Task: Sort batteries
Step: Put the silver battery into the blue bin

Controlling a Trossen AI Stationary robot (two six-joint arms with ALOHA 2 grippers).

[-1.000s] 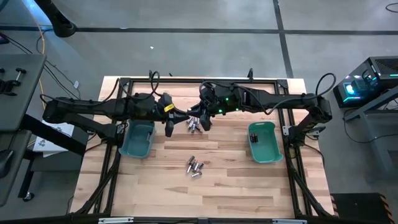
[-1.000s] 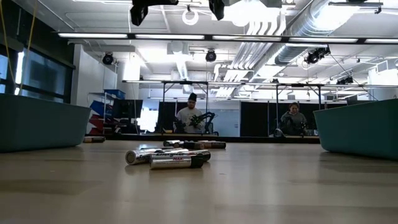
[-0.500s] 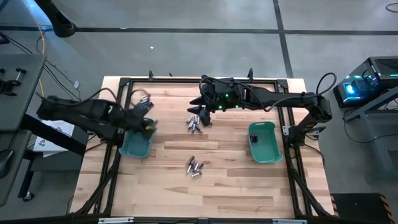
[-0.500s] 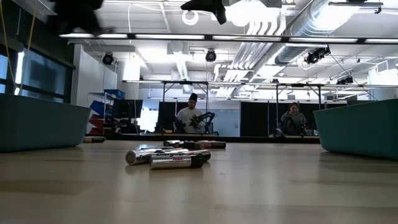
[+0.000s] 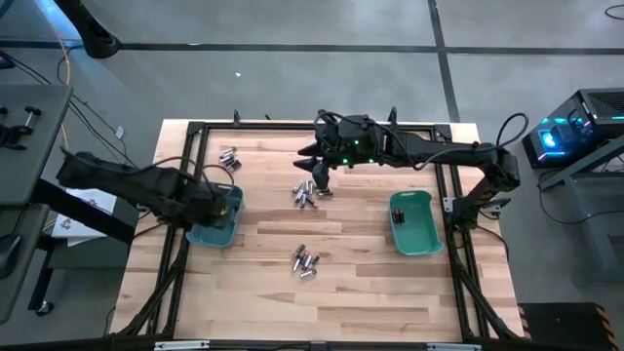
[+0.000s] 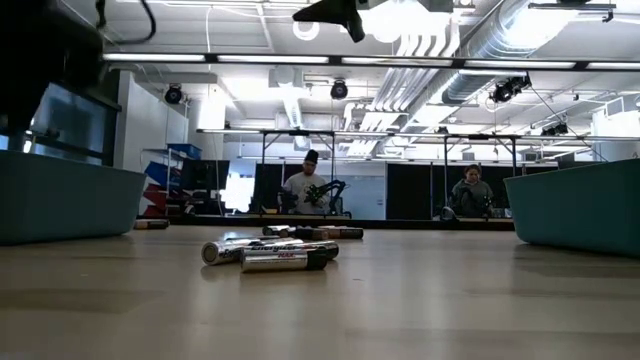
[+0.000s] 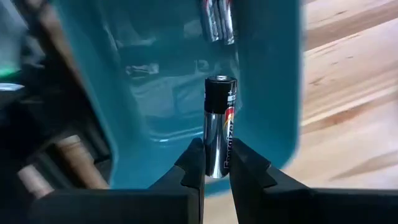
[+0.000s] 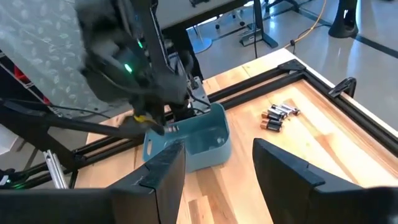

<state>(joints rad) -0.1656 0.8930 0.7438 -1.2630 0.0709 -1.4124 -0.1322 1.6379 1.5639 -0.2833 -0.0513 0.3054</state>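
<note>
My left gripper keeps hold from here until the battery's black end (image 7: 221, 93) is lower, since that end hangs high above the bin's bottom in the left wrist view.
My left gripper (image 7: 219, 167) hangs over the left teal bin (image 5: 213, 224), shut on one battery (image 7: 220, 118), silvery with a black end. Other batteries lie in that bin (image 7: 217, 18). My right gripper (image 5: 317, 177) is open above the middle pile of batteries (image 5: 306, 193); its fingers stand wide apart in the right wrist view (image 8: 214, 168). More batteries lie on their sides near the table's far left (image 5: 229, 156) and at its near middle (image 5: 305, 261), the latter closest in the low view (image 6: 272, 255). My left gripper pinches the battery by its silvery end (image 7: 217, 163) between its two fingertips (image 7: 194, 160). The battery runs on in line with the fingers, black end (image 7: 221, 87) pointing away from them. It is lifted clear, over the inside of the left bin.
A right teal bin (image 5: 414, 224) stands at the table's right. A black frame (image 5: 322, 125) runs round the table's edges. Bare wood lies between the bins and along the near side (image 5: 292, 307). People sit far off in the room (image 6: 305, 185).
My left gripper has moved from the middle pile toward the table's left edge and down over the left bin, carrying the battery. My right gripper has stayed above the middle pile, shifting a little toward the far edge.
</note>
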